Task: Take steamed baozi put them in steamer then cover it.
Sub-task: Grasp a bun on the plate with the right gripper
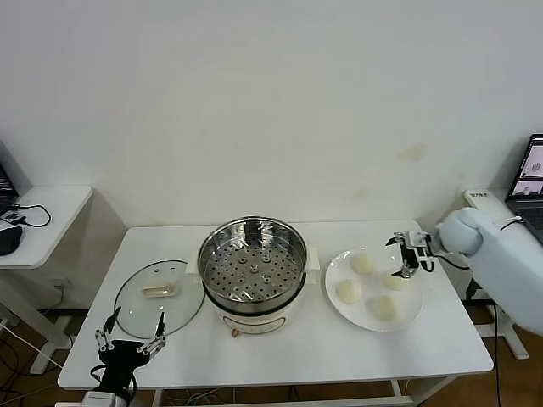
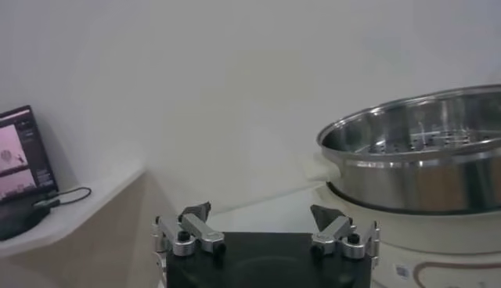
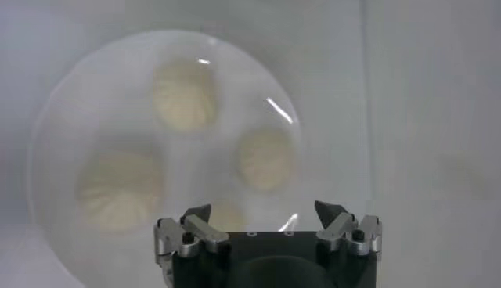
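The right gripper grips the baozi nearest the wall on the plate by its round sides next, to put it in the steamer [image 1: 252, 271].
Several cream-white steamed baozi [image 1: 349, 291] lie on a white plate [image 1: 335, 275] at the table's right. The right wrist view looks down on the baozi [image 3: 185, 95] and the plate [image 3: 55, 109]. My right gripper [image 1: 405, 257] [image 3: 264, 210] hovers open above the plate's far right side, with nothing in it. The shiny steamer [image 1: 252, 271] [image 2: 423, 156] stands uncovered at mid-table, its perforated tray bare. To its left the glass cover [image 1: 159, 297] lies flat on the table. By the table's front left corner my left gripper [image 1: 130, 335] [image 2: 261, 211] is open and holds nothing.
The white table [image 1: 280, 348] has bare room along its front edge. A higher side table [image 1: 51, 208] with cables stands at the left. A laptop [image 1: 530, 174] sits at the far right, and another laptop [image 2: 19, 156] shows in the left wrist view.
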Controlling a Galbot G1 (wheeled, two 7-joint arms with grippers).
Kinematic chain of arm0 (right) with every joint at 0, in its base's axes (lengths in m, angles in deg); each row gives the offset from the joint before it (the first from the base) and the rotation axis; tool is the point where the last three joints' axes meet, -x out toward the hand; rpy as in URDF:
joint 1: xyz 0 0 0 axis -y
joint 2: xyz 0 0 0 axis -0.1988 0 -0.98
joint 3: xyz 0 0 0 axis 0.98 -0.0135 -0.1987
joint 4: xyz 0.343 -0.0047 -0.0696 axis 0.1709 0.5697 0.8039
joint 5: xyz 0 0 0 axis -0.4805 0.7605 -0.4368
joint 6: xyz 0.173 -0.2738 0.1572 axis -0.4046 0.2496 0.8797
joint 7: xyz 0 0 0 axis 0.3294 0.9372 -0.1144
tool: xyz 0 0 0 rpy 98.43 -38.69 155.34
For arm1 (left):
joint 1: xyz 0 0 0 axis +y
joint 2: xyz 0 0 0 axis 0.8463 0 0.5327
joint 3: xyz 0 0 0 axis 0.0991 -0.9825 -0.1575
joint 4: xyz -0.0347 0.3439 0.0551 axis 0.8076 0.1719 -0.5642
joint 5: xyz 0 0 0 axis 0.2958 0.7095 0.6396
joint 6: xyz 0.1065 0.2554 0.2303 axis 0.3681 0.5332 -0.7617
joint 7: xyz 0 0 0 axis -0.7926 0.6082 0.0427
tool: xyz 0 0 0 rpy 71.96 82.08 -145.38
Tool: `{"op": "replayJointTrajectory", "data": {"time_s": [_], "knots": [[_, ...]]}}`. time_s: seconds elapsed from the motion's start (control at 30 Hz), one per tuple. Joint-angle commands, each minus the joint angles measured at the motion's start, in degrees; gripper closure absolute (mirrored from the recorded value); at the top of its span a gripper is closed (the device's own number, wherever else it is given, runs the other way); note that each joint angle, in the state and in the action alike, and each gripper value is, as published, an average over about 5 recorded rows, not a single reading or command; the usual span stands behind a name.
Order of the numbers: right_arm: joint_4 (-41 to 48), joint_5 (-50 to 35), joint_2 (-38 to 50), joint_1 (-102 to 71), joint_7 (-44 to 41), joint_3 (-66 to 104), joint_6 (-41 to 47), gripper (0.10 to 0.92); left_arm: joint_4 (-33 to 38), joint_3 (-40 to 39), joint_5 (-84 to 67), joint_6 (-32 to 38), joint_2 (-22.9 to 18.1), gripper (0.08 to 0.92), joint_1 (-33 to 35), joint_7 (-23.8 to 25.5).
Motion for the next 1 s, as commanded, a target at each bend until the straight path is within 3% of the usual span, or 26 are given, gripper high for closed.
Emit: {"op": "replayJointTrajectory", "data": {"time_s": [0.03,1.0], "knots": [[13.0,0.8,-9.3,9.5,-1.6,-11.5,0.4,0.203,-0.2,0.2,0.2,0.0,0.0,0.177,-0.4,0.2],[23.7,5.9,-20.0,6.0,2.0,-8.6,-0.2,0.231,-0.9,1.9,0.4,0.4,0.4,0.177,-0.3,0.5]]}}
